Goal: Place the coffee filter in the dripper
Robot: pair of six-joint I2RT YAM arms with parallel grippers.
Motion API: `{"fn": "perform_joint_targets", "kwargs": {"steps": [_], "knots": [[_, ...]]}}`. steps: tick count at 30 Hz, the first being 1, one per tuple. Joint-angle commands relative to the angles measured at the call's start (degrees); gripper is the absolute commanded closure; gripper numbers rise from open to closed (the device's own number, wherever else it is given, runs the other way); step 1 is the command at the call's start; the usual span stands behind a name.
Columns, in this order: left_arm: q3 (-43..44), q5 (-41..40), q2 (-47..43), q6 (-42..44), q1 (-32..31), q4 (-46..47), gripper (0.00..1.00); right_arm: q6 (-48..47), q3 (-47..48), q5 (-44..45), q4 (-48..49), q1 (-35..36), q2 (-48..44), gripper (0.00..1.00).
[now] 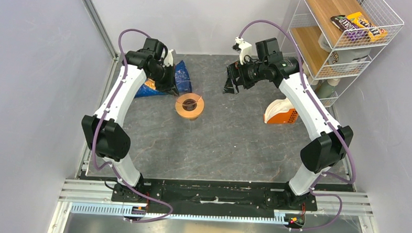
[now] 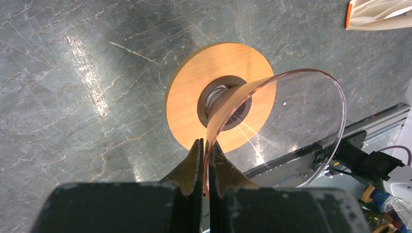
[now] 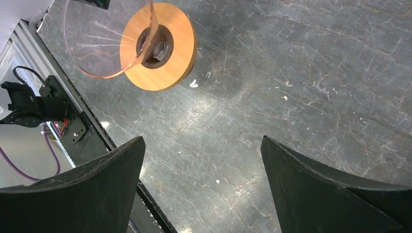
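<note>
The clear cone's narrow neck sits inside the orange disc's dark centre (image 1: pixel 189 104) (image 2: pixel 204 103) and the cone would stay standing, so it is now time for my left gripper to open.
The dripper (image 1: pixel 189 106) stands left of the table's centre: an orange disc (image 2: pixel 194 92) with a dark centre and a clear cone rising from it (image 2: pixel 301 121). My left gripper (image 2: pixel 206 145) is shut on the thin wall of that clear cone, and it shows in the top view (image 1: pixel 169 86) just behind the dripper. My right gripper (image 3: pixel 202 140) is open and empty, held above the table right of the dripper (image 3: pixel 175 53); it shows in the top view (image 1: pixel 231 81). No loose coffee filter is in view. White paper shows inside the orange-and-white pack (image 1: pixel 281 112).
The pack also shows at the top right of the left wrist view (image 2: pixel 376 12). A blue bag (image 1: pixel 182 76) lies behind the left gripper. A wire shelf (image 1: pixel 343 38) with candy packs stands at the back right. A black rail (image 3: pixel 73 126) runs along the near edge.
</note>
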Motion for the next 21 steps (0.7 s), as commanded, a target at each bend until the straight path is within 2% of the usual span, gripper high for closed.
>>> {"fn": "perform_joint_targets", "kwargs": {"steps": [1,4,6,9,15,18,21], "knots": [[-0.6,-2.4,-2.2,0.5,-0.1,2.6,0.98,-0.1,1.5,-1.3,0.7,0.1,-0.4,0.03],[-1.3,-1.9,-2.0,0.5,-0.1,2.6,0.98,-0.1,1.1,-1.3,0.8,0.1,-0.6,0.03],[-2.2,-1.0,-2.4,0.7,-0.1,3.0,0.92,-0.1,1.1,-1.4,0.7,0.1,-0.6,0.03],[-3.1,0.1,-3.2,1.1,-0.1,4.0,0.78,-0.1,1.0,-1.6,0.7,0.1,-0.6,0.03],[-0.4,-0.8,-5.7,1.7,0.0,3.5,0.29,0.5,2.3,-3.4,0.7,0.1,-0.3,0.03],[1.9,-0.7,-7.2,3.1,2.0,2.3,0.16,2.0,3.7,-5.2,0.9,0.1,0.2,0.03],[0.6,10.4,-9.4,4.6,7.8,2.8,0.12,4.6,4.8,-9.7,1.5,0.2,1.2,0.03]]}}
